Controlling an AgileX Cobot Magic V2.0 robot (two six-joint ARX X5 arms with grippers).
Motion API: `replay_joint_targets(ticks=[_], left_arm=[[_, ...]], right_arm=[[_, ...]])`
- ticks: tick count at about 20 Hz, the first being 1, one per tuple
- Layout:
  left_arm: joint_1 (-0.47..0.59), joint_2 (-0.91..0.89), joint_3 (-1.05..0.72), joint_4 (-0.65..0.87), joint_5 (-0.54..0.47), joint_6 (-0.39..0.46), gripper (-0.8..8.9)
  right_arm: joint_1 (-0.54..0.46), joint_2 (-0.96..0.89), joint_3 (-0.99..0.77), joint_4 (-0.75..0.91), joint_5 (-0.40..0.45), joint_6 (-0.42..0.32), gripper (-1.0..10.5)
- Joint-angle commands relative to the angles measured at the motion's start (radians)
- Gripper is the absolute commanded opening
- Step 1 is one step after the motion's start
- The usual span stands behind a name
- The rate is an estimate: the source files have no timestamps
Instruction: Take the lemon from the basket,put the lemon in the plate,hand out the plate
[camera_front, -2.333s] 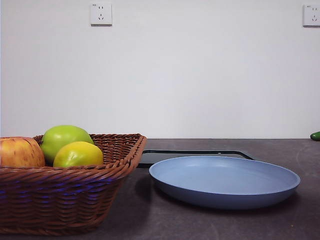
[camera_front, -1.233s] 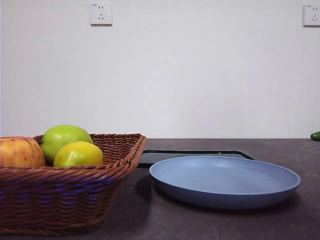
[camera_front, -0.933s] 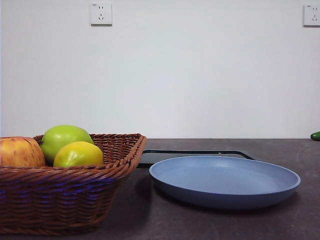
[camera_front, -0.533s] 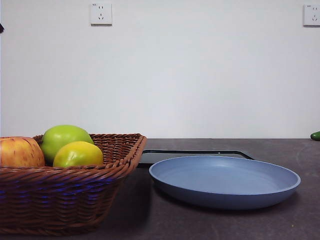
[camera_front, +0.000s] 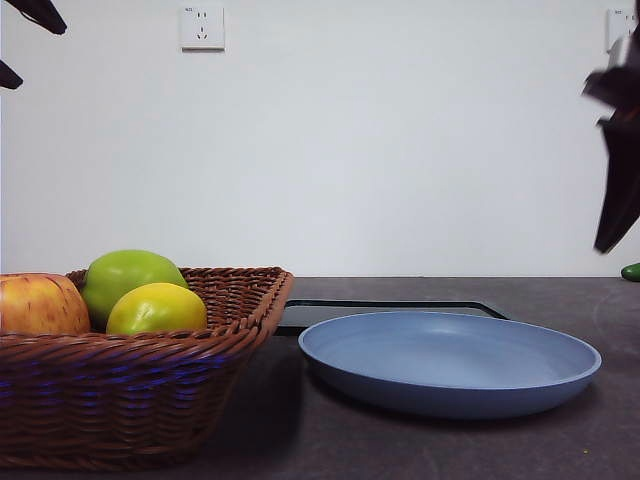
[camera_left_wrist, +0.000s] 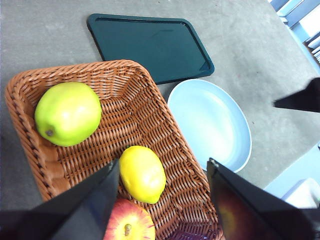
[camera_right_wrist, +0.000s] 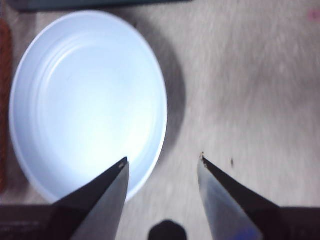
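Note:
Next, my right gripper reaches the blue plate and grabs its rim (camera_front: 596, 362), leaving the blue plate's flat middle (camera_front: 450, 350) free to hold the lemon.
The yellow lemon (camera_left_wrist: 142, 173) (camera_front: 157, 308) lies in the brown wicker basket (camera_left_wrist: 150, 107) (camera_front: 120, 385), between a green apple and a red-yellow apple. My left gripper (camera_left_wrist: 163, 162) hangs open high above the basket, its jaws to either side of the lemon in the left wrist view; in the front view the left gripper (camera_front: 32, 45) shows as dark tips at the top left corner. The blue plate (camera_front: 450, 362) (camera_right_wrist: 87, 100) (camera_left_wrist: 210, 122) stands bare to the right of the basket. My right gripper (camera_right_wrist: 163, 158) (camera_front: 612, 170) is open, up in the air over the plate's right rim.
A green apple (camera_left_wrist: 67, 113) (camera_front: 125, 275) and a red-yellow apple (camera_left_wrist: 129, 227) (camera_front: 40, 305) share the basket. A flat black tray (camera_left_wrist: 150, 45) (camera_front: 390, 311) lies behind the plate. A small green thing (camera_front: 630, 271) sits at the far right table edge.
Both arms have come into the front view: one as dark tips at the top left corner, the other large at the right edge. Fruit, basket and plate have not moved.

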Motion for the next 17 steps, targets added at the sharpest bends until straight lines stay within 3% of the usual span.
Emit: replay_joint_targets(ticks=[1,3,8,15,17], left_arm=[[-0.011,0.006,0.017,0.012,0.003,-0.003,3.14],[-0.017,0.006,0.017,0.012,0.003,-0.004,3.14],[-0.018,0.006,0.017,0.016,0.002,-0.004,3.13],[-0.017,0.006,0.017,0.016,-0.002,-0.003,3.13],[-0.017,0.006,0.017,0.014,-0.002,-0.003,3.13]], right_arm=[[0.01,0.084,0.011,0.054,-0.005,-0.005,2.5],[0.02,0.154,0.011,0.092,-0.05,-0.002,2.4],[0.056,0.293,0.011,0.169,-0.054,0.023,2.2],[0.074,0.328,0.011,0.208,-0.053,0.034,0.2],[0.069,0.32,0.011,0.205,-0.053,0.034,0.0]])
